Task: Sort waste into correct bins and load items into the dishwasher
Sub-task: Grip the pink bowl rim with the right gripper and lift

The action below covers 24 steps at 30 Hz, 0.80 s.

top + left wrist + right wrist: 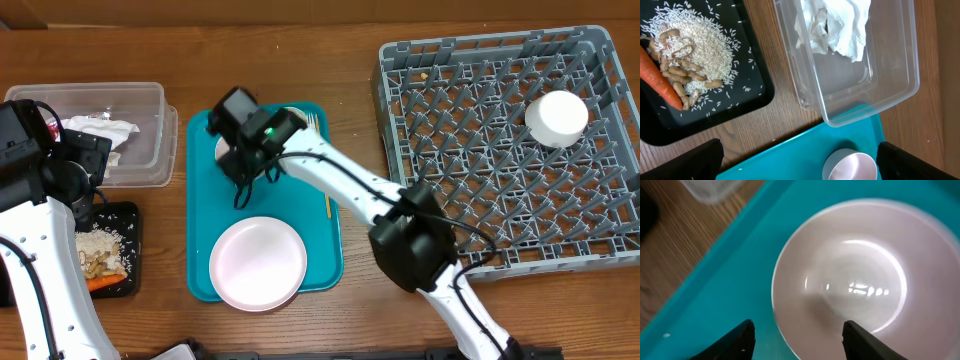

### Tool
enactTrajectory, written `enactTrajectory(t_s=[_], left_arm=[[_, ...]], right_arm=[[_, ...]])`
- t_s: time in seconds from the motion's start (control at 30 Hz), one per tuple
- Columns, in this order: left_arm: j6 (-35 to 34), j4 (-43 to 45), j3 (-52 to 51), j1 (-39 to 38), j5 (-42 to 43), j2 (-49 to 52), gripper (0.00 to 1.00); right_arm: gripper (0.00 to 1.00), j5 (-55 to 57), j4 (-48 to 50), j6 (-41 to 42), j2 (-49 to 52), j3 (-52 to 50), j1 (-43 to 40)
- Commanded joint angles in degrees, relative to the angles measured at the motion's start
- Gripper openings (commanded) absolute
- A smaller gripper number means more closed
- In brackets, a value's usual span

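My right gripper next needs to grab the pink bowl by its near rim, to tip the bowl over and load it upturned.
My right gripper hangs open over a pink bowl on the teal tray. The bowl's near rim lies between the two fingers; I cannot tell whether they touch it. My left gripper is wide open and empty above the gap between the clear tub and the black tray. The clear tub holds crumpled napkins. The black tray holds beige scraps and a carrot stick. The pink plate and a fork lie on the teal tray. One white bowl sits upturned in the grey rack.
The right arm stretches from the front edge across the teal tray to its far end. The left arm stands over the black tray and tub. Bare wood separates the teal tray from the rack.
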Motion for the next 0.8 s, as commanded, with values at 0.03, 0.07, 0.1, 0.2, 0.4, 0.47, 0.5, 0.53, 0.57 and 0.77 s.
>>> enactTrajectory(t_s=[0.03, 0.07, 0.1, 0.2, 0.4, 0.47, 0.5, 0.53, 0.57, 0.77], left_arm=[[-0.5, 0.0, 0.0, -0.2, 0.0, 0.0, 1.0], [-0.5, 0.1, 0.0, -0.2, 0.0, 0.0, 1.0], [-0.5, 0.0, 0.0, -0.2, 0.0, 0.0, 1.0], [-0.5, 0.0, 0.0, -0.2, 0.0, 0.0, 1.0], [-0.5, 0.1, 0.0, -0.2, 0.0, 0.0, 1.0], [-0.5, 0.0, 0.0, -0.2, 0.0, 0.0, 1.0], [-0.5, 0.0, 0.0, -0.2, 0.0, 0.0, 1.0], [-0.5, 0.0, 0.0, -0.2, 0.0, 0.0, 1.0], [-0.5, 0.1, 0.0, -0.2, 0.0, 0.0, 1.0], [-0.5, 0.0, 0.0, -0.2, 0.0, 0.0, 1.0]], right_arm=[[0.61, 2.9, 0.7, -3.6, -0.2, 0.5, 1.6], [0.6, 3.8, 1.0, -3.6, 0.5, 0.5, 1.9], [0.54, 4.0, 1.4, -3.5, 1.5, 0.5, 2.0], [0.47, 4.0, 1.9, -3.1, 2.6, 0.5, 2.0], [0.37, 4.0, 2.1, -3.1, 2.8, 0.4, 2.0], [0.37, 3.9, 2.2, -3.1, 2.8, 0.4, 2.0], [0.35, 3.9, 2.3, -3.1, 2.8, 0.3, 2.0], [0.34, 3.9, 2.3, -3.1, 2.8, 0.2, 2.0], [0.31, 3.9, 2.5, -2.9, 2.8, 0.2, 2.0], [0.19, 3.9, 3.0, -2.9, 2.8, 0.2, 2.0]])
